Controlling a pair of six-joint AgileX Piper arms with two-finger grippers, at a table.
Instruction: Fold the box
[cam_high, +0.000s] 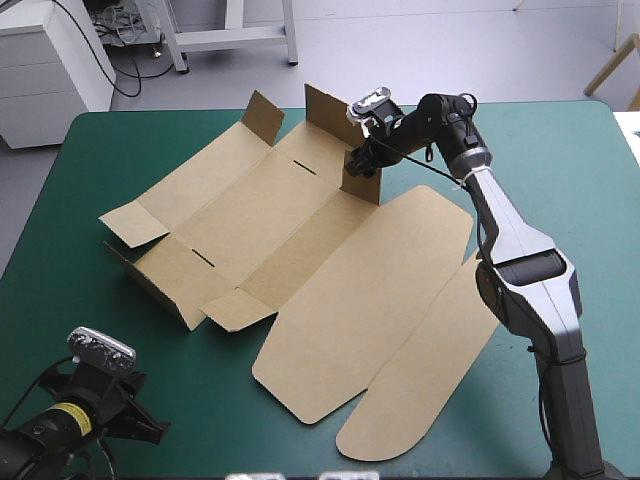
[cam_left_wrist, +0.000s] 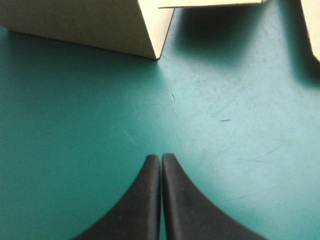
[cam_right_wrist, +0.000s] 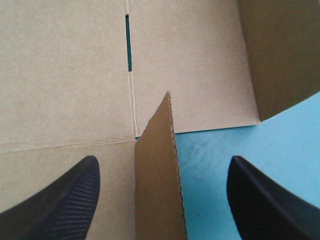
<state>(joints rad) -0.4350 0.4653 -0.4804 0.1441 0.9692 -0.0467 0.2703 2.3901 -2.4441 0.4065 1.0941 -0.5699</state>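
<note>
The right gripper takes hold of the flap by its upright edge (cam_high: 362, 178) (cam_right_wrist: 175, 155) next, since the short flap stands up while the box panels around it lie flat.
The brown box (cam_high: 270, 215) lies opened out on the teal-green table, its rounded lid panel (cam_high: 370, 300) flat toward the front right. A few short flaps stand up at the far side. My right gripper (cam_high: 360, 160) is open at the far right corner, with one upright flap (cam_right_wrist: 157, 170) edge-on between its fingers and touching neither. The box floor with a slot (cam_right_wrist: 128, 42) lies ahead of it. My left gripper (cam_left_wrist: 160, 159) is shut and holds nothing, low over the cover near the front left edge (cam_high: 150, 428). A raised box corner (cam_left_wrist: 110, 25) lies ahead of it.
A long rounded side wing (cam_high: 430, 390) of the lid reaches toward the front edge. A low wall (cam_high: 150, 285) stands raised at the box's near left side. Bare teal-green cover (cam_high: 60, 250) shows left of the box and beyond the right arm.
</note>
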